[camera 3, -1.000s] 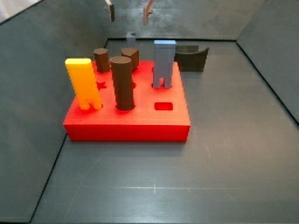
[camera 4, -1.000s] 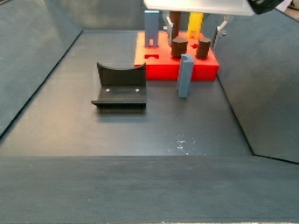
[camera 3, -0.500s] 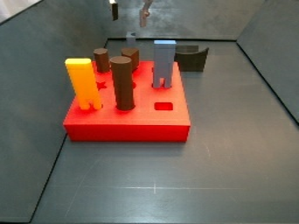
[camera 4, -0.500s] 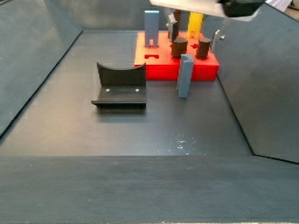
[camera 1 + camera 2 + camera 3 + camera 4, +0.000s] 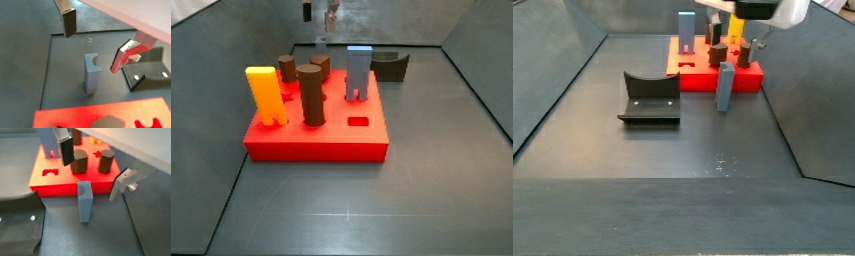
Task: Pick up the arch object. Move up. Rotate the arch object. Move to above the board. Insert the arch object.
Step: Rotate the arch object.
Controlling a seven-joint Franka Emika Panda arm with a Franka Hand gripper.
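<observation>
I should next use my gripper to pick up the arch object by its notched top (image 5: 93, 59), so that I can insert it into the board.
The arch object (image 5: 358, 72) is a tall blue-grey block standing upright on the floor beside the red board (image 5: 318, 145). It also shows in a side view (image 5: 726, 88) and in both wrist views (image 5: 91, 72) (image 5: 85, 202). My gripper (image 5: 318, 12) hangs above the arch object, open and empty, and also shows in a side view (image 5: 734, 36). In both wrist views (image 5: 95, 40) (image 5: 93, 167) its fingers stand apart on either side of the arch's top, well clear of it. The board also shows in a side view (image 5: 694, 80) and in both wrist views (image 5: 100, 117) (image 5: 67, 184).
A yellow two-legged block (image 5: 262, 92) and brown pegs (image 5: 311, 95) stand in the board; the pegs also show in a wrist view (image 5: 80, 160). The dark fixture (image 5: 649, 97) stands on the floor near the arch and also shows in a side view (image 5: 389, 67). Grey walls close in the floor.
The gripper has turned in place above the arch object, so its fingers only look closer together in both side views. The arch object and the board have not moved.
</observation>
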